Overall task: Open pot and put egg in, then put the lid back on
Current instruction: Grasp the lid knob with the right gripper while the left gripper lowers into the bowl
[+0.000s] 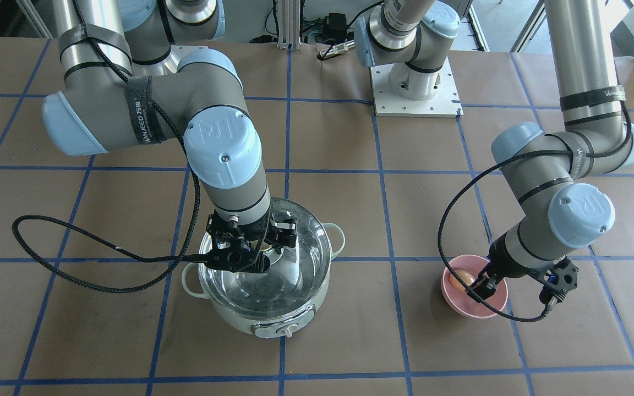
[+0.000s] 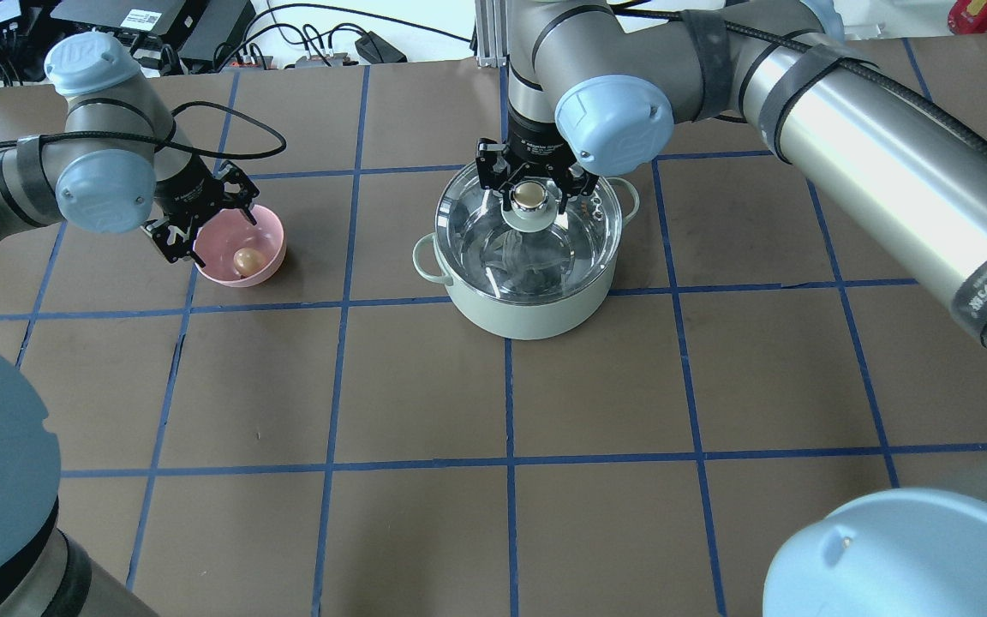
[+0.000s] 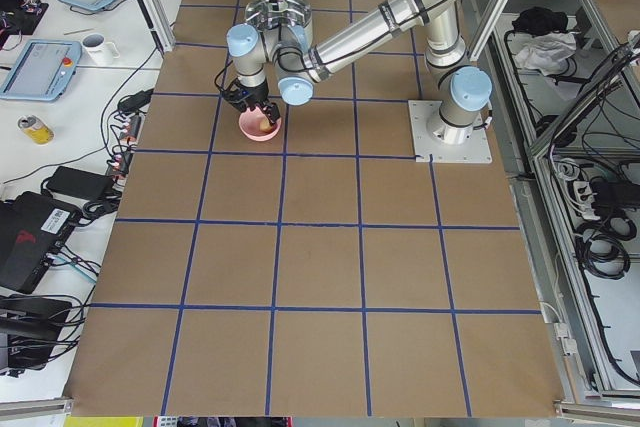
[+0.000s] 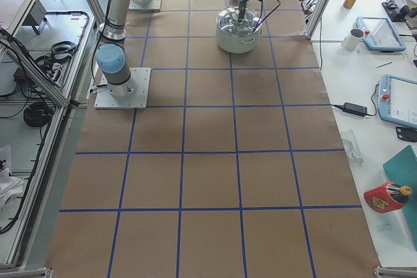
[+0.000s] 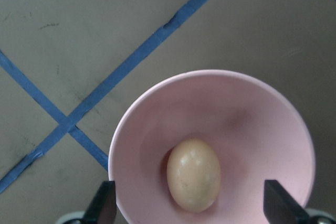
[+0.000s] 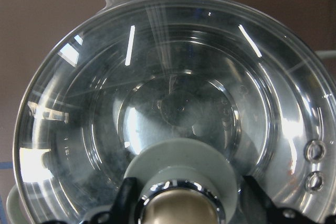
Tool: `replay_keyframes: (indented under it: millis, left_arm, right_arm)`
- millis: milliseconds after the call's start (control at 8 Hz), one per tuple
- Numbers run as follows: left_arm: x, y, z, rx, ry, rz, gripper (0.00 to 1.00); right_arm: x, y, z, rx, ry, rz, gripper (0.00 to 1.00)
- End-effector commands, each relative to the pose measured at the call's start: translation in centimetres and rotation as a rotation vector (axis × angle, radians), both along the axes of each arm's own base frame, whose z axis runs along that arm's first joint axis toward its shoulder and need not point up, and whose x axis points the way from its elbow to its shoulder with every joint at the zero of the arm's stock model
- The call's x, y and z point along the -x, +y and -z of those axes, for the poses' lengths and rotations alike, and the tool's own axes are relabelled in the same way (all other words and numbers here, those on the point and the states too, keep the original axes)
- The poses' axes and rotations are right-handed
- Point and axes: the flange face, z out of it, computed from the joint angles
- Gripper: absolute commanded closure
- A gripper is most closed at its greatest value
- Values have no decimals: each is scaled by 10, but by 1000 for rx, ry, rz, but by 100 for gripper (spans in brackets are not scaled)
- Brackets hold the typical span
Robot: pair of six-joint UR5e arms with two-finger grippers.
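My right gripper picks up the glass lid by its tan knob [image 6: 178,211] next, to open the pot for the egg.
The mint-green pot [image 2: 536,313] stands at mid-table with the glass lid [image 2: 545,253] on it. My right gripper [image 2: 531,195] is open and straddles the lid's tan knob [image 6: 178,211], one finger on each side, with gaps showing. The egg [image 2: 245,260] lies in a small pink bowl [image 2: 269,236] to the pot's right. My left gripper [image 2: 206,223] is open just above the bowl, its fingertips [image 5: 105,203] either side of the egg [image 5: 193,174], not touching it.
Brown table cover with a blue tape grid. The pot's dial [image 1: 287,331] faces away from the robot. The right arm's cable [image 1: 75,275] loops over the table beside the pot. The arm base plate [image 1: 416,88] is behind.
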Motion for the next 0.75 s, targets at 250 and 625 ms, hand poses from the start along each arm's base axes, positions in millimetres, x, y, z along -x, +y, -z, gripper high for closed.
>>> replay_keyframes:
  millis: [250, 625]
  left_arm:
    - [-3, -1, 12, -3, 9, -9, 14]
    - [-2, -6, 11, 19, 27, -4, 21]
  right_arm:
    - [-1, 3, -11, 10, -17, 5, 100]
    - [3, 9, -29, 17, -18, -2, 100]
